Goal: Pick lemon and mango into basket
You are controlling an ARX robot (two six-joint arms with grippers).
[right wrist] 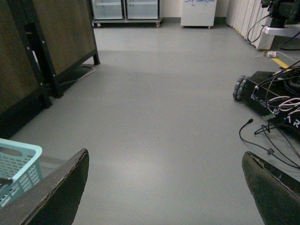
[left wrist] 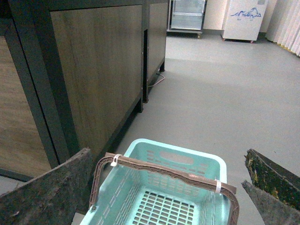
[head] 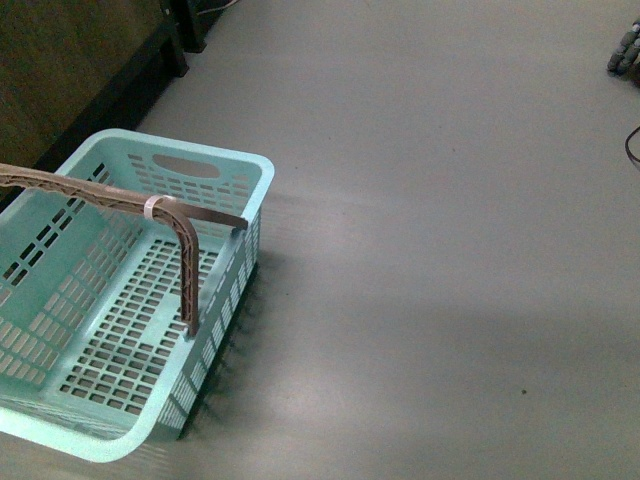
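My left gripper will next pick up the basket by its brownish handle to bring it to the lemon and mango.
The light teal basket (head: 215, 160) stands on the grey floor at the left of the front view, empty, its brownish handle (head: 186, 260) raised. The left wrist view looks down into the basket (left wrist: 218, 164), and my left gripper (left wrist: 164, 180) hangs open above it, fingers wide on either side. My right gripper (right wrist: 164, 187) is open over bare floor, with a corner of the basket (right wrist: 21, 164) at the edge of its view. The lemon and the mango are out of view.
Dark wooden cabinets (left wrist: 93, 70) stand close behind the basket. A wheeled black machine (right wrist: 269, 96) with loose cables (right wrist: 262, 140) sits on the floor to the right. Glass-door fridges (right wrist: 126, 9) line the far wall.
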